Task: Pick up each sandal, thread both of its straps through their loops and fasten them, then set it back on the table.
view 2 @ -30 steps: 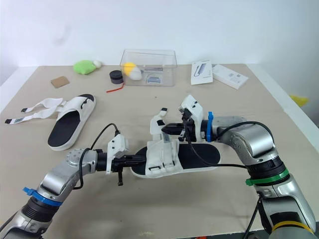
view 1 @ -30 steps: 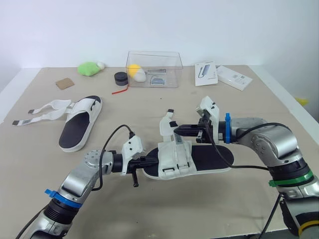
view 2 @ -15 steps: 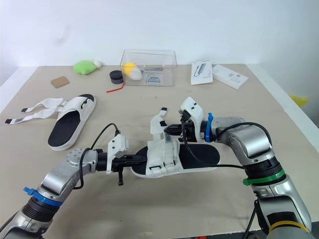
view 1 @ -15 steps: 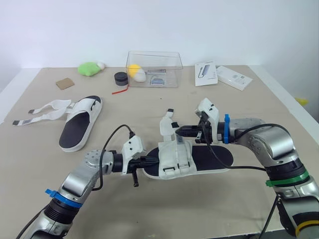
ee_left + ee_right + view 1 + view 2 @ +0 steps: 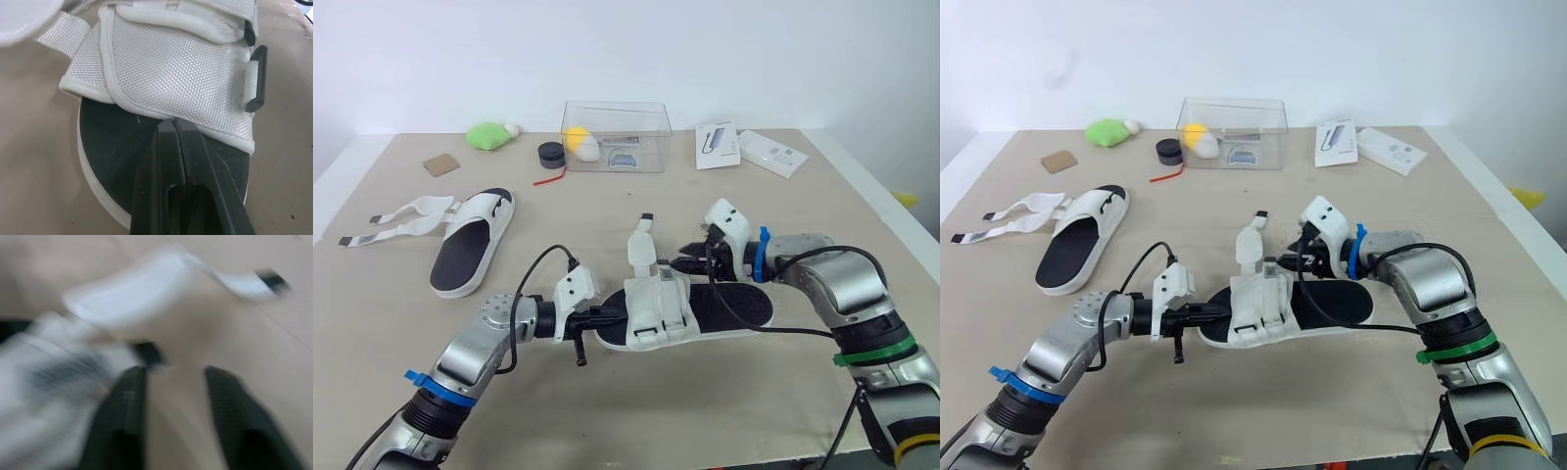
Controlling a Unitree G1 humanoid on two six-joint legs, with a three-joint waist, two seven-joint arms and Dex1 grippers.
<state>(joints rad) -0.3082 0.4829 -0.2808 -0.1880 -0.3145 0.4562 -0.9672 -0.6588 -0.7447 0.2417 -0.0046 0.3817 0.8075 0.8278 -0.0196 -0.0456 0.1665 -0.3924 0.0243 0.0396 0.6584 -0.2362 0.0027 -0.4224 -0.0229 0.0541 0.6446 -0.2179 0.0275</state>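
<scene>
The loose strap needs to go through its loop and be fastened, so my right gripper will next grab the strap partway along, leaving its tip (image 5: 646,218) (image 5: 269,281) free.
The near sandal (image 5: 729,305), with a black footbed and a white woven upper (image 5: 656,307), lies on the table in the middle. My left gripper (image 5: 608,315) is shut at its toe end; in the left wrist view its fingertips (image 5: 173,123) rest on the footbed against the hem of the upper. One loose strap (image 5: 639,245) stands up from the upper. My right gripper (image 5: 689,262) hovers just beside that strap, open, nothing between its fingers (image 5: 122,416). The second sandal (image 5: 466,251) lies at the far left with both straps (image 5: 397,221) spread loose.
At the back of the table stand a clear plastic box (image 5: 615,137), a black round tin (image 5: 549,154), a red cord (image 5: 548,178), a green lump (image 5: 487,134) and a cardboard piece (image 5: 440,164). Two white packets (image 5: 717,144) (image 5: 770,153) lie back right.
My right gripper was shut on the strap over the upper; it has opened, let the strap go and drawn back slightly to the right. The left gripper has not moved.
</scene>
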